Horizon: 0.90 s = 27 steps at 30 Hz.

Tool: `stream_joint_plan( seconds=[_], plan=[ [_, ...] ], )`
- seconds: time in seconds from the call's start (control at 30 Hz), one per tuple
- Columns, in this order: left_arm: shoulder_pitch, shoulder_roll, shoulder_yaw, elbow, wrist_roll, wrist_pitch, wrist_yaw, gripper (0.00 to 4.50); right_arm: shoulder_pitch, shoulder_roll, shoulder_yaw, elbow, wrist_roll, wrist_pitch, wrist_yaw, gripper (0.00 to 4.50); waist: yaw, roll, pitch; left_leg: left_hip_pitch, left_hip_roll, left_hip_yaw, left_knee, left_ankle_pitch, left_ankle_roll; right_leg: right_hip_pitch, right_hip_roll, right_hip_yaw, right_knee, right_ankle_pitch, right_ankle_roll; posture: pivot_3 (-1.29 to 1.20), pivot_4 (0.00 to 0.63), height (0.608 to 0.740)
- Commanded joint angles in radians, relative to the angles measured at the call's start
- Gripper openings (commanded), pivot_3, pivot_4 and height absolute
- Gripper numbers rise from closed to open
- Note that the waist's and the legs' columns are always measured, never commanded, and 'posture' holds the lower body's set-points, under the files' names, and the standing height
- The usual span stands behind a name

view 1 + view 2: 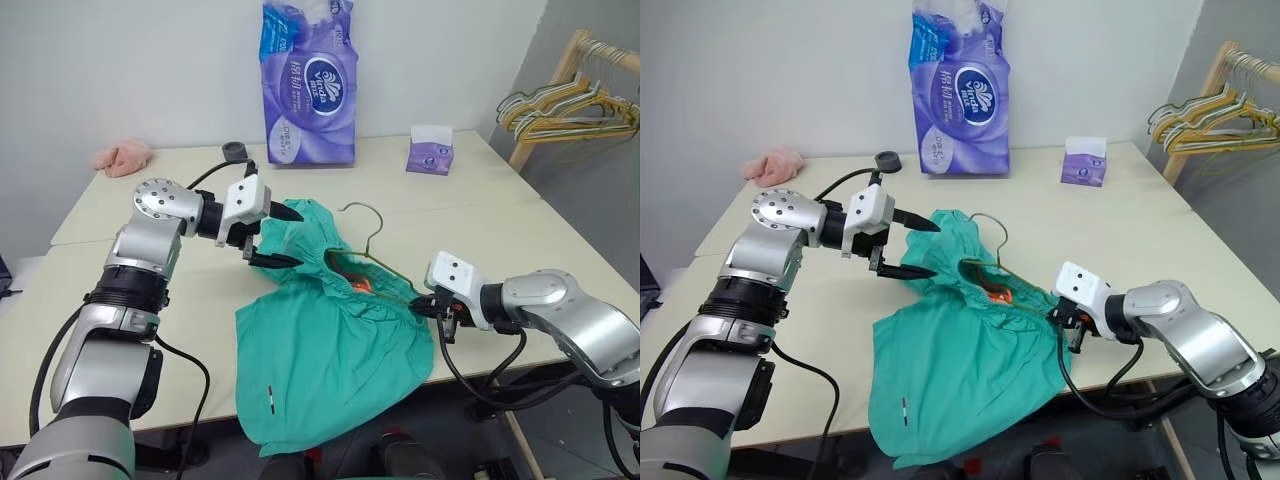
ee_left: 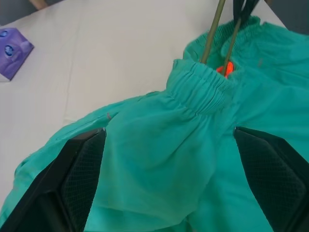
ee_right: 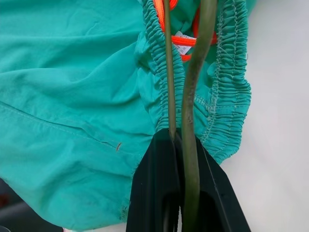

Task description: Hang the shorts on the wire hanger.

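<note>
The gathered end of the waistband stands up in a fold while the leg cloth lies flat. My left gripper needs to grab it there next.
The teal shorts lie crumpled on the white table, their lower part hanging over the near edge. The wire hanger is threaded into the gathered waistband, with its hook sticking out toward the far side. My right gripper is shut on the hanger's two wires at the right end of the waistband. My left gripper hovers open just above the shorts' left waistband corner, nothing between its fingers. An orange drawstring shows inside the waist opening.
A tall purple tissue pack stands at the table's back, a small purple tissue box to its right. A pink cloth lies back left, near a small black cylinder. A wooden rack with several hangers stands far right.
</note>
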Motion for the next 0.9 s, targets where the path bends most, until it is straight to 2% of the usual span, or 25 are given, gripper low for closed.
stream_joint_plan(
  seconds=[0.03, 0.4, 0.9],
  plan=[
    [-0.017, -0.005, -0.016, -0.018, 0.004, -0.022, -0.046, 4.46, -0.011, -0.009, 0.004, -0.049, -0.021, -0.030, 0.016, 0.00, -0.001, 0.000, 0.000, 0.000, 0.000, 0.000, 0.000, 0.000, 0.000, 0.000, 0.000, 0.000, 0.000, 0.000, 0.000, -0.16, 0.041, 0.740],
    [0.017, -0.007, -0.095, -0.007, 0.017, -0.055, -0.124, 4.46, -0.028, -0.006, 0.012, -0.075, -0.050, -0.051, 0.035, 0.00, -0.006, 0.000, 0.000, 0.000, 0.000, 0.000, 0.000, 0.000, 0.000, 0.000, 0.000, 0.000, 0.000, -0.001, 0.001, -0.17, 0.039, 0.740],
    [0.043, -0.017, -0.130, -0.017, -0.003, -0.037, -0.124, 0.05, -0.037, 0.011, -0.006, -0.088, -0.059, -0.071, 0.044, 0.00, -0.019, 0.000, 0.000, 0.000, 0.000, 0.000, 0.000, 0.000, 0.000, 0.000, 0.000, 0.000, 0.000, 0.000, 0.000, -0.18, 0.036, 0.740]
  ],
)
